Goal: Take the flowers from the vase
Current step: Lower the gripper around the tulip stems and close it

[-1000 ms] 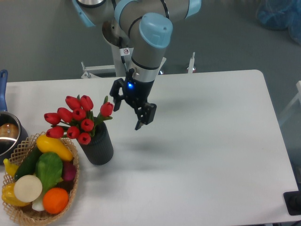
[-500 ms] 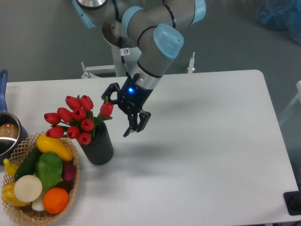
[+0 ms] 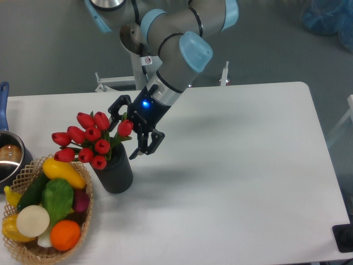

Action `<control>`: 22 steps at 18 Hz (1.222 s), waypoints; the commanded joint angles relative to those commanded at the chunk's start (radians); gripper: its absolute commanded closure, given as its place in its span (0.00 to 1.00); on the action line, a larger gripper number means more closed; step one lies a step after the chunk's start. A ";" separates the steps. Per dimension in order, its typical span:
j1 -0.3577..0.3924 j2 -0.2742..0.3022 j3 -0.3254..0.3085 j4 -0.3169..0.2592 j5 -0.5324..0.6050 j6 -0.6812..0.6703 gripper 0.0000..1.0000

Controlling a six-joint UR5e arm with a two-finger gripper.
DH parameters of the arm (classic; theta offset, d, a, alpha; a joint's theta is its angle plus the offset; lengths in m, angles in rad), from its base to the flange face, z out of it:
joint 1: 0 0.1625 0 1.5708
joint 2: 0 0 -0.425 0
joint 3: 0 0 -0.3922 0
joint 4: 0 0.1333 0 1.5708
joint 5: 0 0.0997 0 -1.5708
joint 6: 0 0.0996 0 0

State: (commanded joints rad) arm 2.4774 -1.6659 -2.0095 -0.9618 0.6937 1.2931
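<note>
Next, my gripper picks up the flowers by their stems below the red tulip buds [image 3: 125,128] and lifts the flowers out of the vase [image 3: 115,171].
The flowers [image 3: 88,141], a bunch of red tulip buds with green leaves, stand in the vase [image 3: 115,171], a short dark ribbed cylinder at the table's left. My gripper [image 3: 124,132] is open and tilted toward the left. Its fingers straddle the rightmost tulip bud [image 3: 125,128], one finger behind it and one in front to its right. Whether they touch the bud cannot be told. The stems are partly hidden inside the vase.
A wicker basket [image 3: 22,251] with colourful fruit and vegetables sits at the front left, touching close to the vase. A metal pot [image 3: 8,160] with a blue handle [image 3: 3,105] stands at the left edge. The white table [image 3: 237,182] stretches to the right.
My gripper has swung left and rotated, moving from the right of the vase to around the rightmost tulip bud. The flowers and vase have not moved.
</note>
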 joint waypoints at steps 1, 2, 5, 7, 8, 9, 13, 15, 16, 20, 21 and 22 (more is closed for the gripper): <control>0.000 -0.002 -0.003 0.000 -0.046 0.000 0.00; 0.000 -0.002 -0.002 0.000 -0.078 0.000 0.00; -0.002 -0.002 0.000 0.000 -0.131 -0.001 0.00; -0.003 -0.006 0.000 0.000 -0.134 0.000 0.00; -0.005 -0.009 -0.002 0.002 -0.137 0.000 0.00; -0.005 -0.011 -0.002 0.002 -0.143 0.000 0.00; -0.003 -0.021 0.000 0.002 -0.146 0.003 0.29; 0.000 -0.040 0.001 0.003 -0.146 0.003 0.56; 0.003 -0.044 0.005 0.003 -0.146 0.003 0.69; 0.021 -0.044 0.012 0.005 -0.149 0.025 0.79; 0.023 -0.043 0.012 0.003 -0.149 0.025 0.81; 0.023 -0.041 0.012 0.005 -0.149 0.025 0.82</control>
State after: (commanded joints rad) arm 2.5004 -1.7073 -1.9972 -0.9572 0.5446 1.3177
